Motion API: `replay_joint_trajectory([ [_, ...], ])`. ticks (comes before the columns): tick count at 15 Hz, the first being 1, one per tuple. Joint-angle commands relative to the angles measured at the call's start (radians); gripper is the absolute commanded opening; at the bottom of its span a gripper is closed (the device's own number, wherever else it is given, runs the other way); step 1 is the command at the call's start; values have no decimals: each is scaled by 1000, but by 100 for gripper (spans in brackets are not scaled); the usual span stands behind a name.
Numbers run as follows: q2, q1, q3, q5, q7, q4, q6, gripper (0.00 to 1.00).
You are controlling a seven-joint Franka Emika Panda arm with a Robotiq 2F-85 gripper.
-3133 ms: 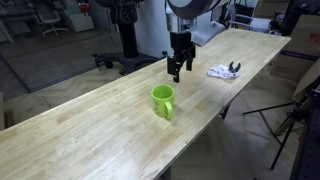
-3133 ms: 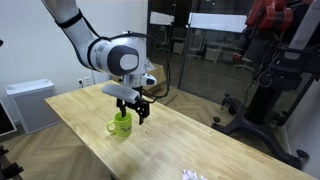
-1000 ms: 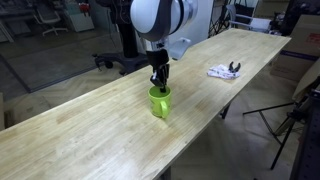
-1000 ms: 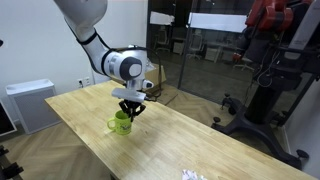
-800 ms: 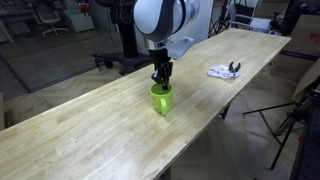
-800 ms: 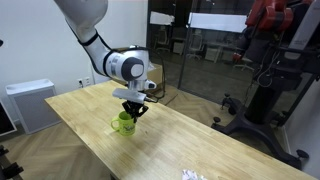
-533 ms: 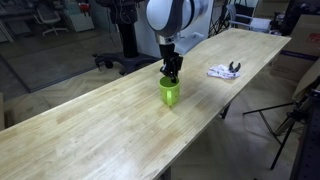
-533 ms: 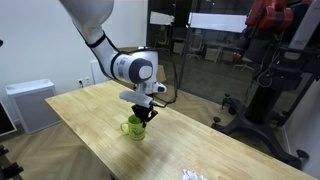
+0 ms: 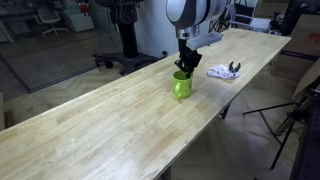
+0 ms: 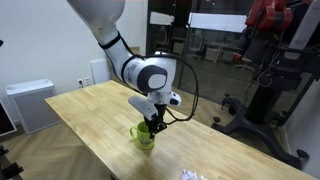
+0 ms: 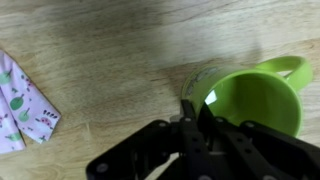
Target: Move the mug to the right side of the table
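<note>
The mug is upright over flat, empty table and would stand on the long wooden table if I opened now. My gripper should release the mug.
The green mug (image 9: 182,85) stands upright on the long wooden table (image 9: 100,120), and it shows as well in an exterior view (image 10: 145,137) and in the wrist view (image 11: 250,97). My gripper (image 9: 185,66) comes down from above and is shut on the mug's rim, one finger inside and one outside. In the wrist view the gripper (image 11: 192,112) pinches the rim's left wall, with the handle (image 11: 290,68) pointing to the upper right.
A white patterned cloth (image 9: 222,71) lies on the table beyond the mug; it shows at the wrist view's left edge (image 11: 22,115) and at the bottom of an exterior view (image 10: 190,174). The table's long edges run well clear of the mug. Chairs and equipment stand around the table.
My gripper, shut on the mug's rim, has carried the mug along the table toward the white cloth.
</note>
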Motion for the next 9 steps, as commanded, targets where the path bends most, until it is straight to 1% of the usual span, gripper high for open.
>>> replay_joint_trajectory([
  [1, -34, -35, 23, 97, 83, -35, 10, 2],
  [2, -39, -38, 24, 125, 99, -40, 18, 35],
  [3, -44, -39, 24, 152, 118, -47, 28, 35],
  [6, -72, -19, 6, 185, 181, -76, 81, 54],
  [7, -86, -10, -1, 181, 203, -87, 96, 62],
  [9, -120, 12, -17, 164, 248, -112, 119, 74],
])
